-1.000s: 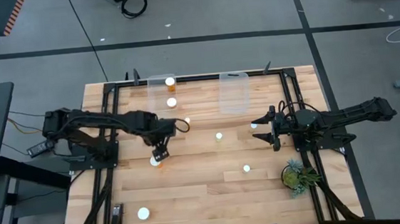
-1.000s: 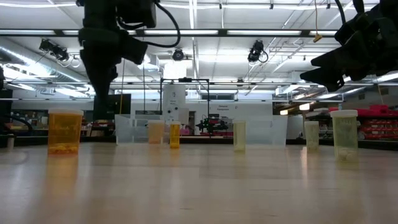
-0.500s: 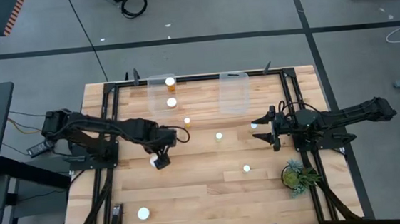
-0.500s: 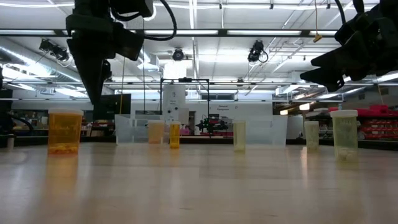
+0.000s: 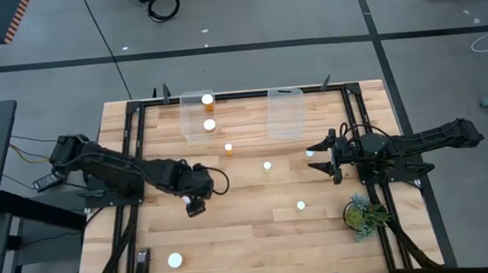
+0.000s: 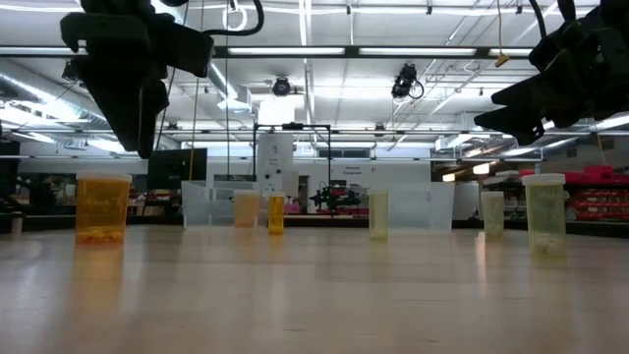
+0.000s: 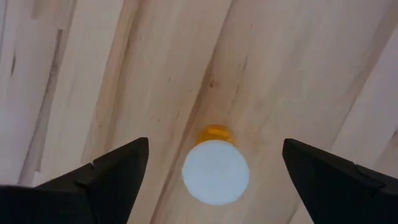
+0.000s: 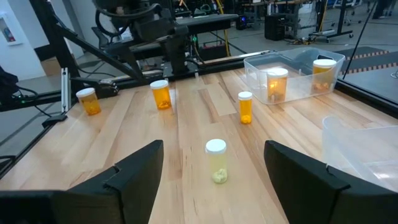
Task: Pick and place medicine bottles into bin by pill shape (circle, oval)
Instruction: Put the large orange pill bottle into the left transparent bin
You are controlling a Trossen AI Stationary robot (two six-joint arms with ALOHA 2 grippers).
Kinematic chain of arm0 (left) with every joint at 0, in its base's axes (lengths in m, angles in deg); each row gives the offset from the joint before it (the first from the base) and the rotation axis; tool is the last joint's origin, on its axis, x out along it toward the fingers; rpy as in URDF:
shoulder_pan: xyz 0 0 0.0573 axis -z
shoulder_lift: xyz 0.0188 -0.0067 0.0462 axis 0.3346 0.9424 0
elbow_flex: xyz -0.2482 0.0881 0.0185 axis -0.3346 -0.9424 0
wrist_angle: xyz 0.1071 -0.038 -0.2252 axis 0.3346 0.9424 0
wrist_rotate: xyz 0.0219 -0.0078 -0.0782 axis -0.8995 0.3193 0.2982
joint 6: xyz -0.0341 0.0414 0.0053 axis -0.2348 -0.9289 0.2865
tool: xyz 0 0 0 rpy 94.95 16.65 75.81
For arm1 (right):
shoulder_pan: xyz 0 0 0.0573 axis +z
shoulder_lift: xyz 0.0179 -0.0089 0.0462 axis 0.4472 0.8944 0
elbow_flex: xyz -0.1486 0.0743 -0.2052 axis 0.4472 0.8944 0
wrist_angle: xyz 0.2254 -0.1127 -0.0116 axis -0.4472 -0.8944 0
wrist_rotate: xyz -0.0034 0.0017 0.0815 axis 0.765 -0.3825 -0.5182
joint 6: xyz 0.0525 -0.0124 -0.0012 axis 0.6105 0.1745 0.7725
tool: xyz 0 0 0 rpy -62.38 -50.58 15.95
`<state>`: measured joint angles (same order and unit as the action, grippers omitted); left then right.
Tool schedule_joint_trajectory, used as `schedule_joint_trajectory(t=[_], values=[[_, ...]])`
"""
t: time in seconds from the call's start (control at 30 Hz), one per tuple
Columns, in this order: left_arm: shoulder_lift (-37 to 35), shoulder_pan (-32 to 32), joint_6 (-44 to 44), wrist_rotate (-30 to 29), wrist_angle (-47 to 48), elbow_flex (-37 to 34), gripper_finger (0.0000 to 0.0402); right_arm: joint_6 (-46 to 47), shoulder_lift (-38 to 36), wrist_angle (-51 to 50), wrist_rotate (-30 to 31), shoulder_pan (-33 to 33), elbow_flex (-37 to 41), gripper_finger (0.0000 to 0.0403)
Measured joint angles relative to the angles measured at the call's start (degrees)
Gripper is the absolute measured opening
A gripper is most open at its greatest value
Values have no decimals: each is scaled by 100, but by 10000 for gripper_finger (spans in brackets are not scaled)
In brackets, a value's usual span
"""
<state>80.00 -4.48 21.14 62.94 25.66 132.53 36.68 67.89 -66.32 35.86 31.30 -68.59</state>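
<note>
The amber bottle's white cap (image 7: 216, 172) is deep below my fingers in the left wrist view. I need to lower my left gripper before I close it on the bottle.
My left gripper (image 5: 195, 207) hangs open, pointing down, above an amber medicine bottle with a white cap (image 7: 215, 172) that stands on the table left of centre. In the left wrist view the bottle shows between the two fingers, untouched. The low view shows it (image 6: 102, 208) standing clear below the gripper (image 6: 128, 138). My right gripper (image 5: 328, 156) waits level and open at the table's right, a pale bottle (image 8: 216, 160) standing ahead of it. Several more bottles (image 5: 267, 165) stand about the table. The far left clear bin (image 5: 196, 131) holds two bottles.
A second clear bin (image 5: 286, 114) stands at the far edge beside the first. A small green potted plant (image 5: 364, 214) sits near the right arm's base. One bottle (image 5: 175, 260) stands alone near the front left. Black frame rails run along both sides.
My left gripper has moved toward the table's near edge, staying high and pointing down. The wide amber bottle below it has stayed upright in the same place. My right arm has kept still.
</note>
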Motion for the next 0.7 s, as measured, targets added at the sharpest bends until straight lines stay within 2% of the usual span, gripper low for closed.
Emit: schedule_joint_trajectory(t=[0.57, 0.7], values=[[2, 584, 576, -684, -183, 0, 380, 0, 0, -1, -2, 1, 0, 284], [5, 582, 654, -678, -541, -345, 380, 0, 0, 0, -2, 1, 0, 284]])
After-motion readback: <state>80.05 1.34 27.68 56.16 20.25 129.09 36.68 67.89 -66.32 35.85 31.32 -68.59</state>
